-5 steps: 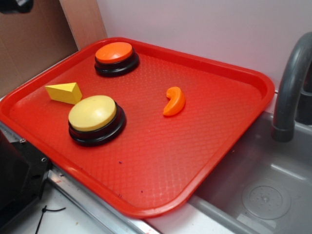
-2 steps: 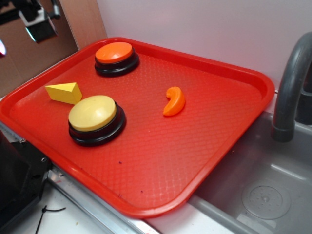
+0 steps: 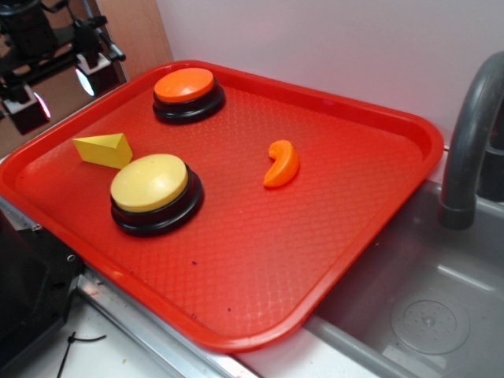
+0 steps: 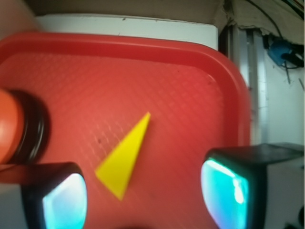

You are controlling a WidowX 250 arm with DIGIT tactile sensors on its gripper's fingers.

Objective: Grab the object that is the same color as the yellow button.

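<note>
The yellow wedge narrows to a thin point (image 3: 76, 141), so I should next grab it with my gripper by the long sides near its thick end (image 3: 120, 150).
The object, a small yellow wedge block (image 3: 104, 149) (image 4: 124, 159), lies on the red tray (image 3: 378, 205) at its left side, just behind the yellow button (image 3: 151, 183) with its black base. My gripper (image 3: 61, 93) (image 4: 145, 195) hangs open at the top left, above the tray's left rim and well above the wedge. In the wrist view the wedge lies between and slightly ahead of my two fingers (image 4: 228, 191), nearer the left one. Nothing is held.
An orange-topped button (image 3: 185, 87) (image 4: 12, 129) stands at the tray's back left. An orange crescent piece (image 3: 282, 163) lies mid-tray. A grey sink basin (image 3: 425, 307) and faucet (image 3: 472, 142) are at the right; a cardboard wall rises behind the gripper.
My gripper has come down and rightward into the exterior view at the top left, toward the yellow wedge. The tray's objects have not moved.
</note>
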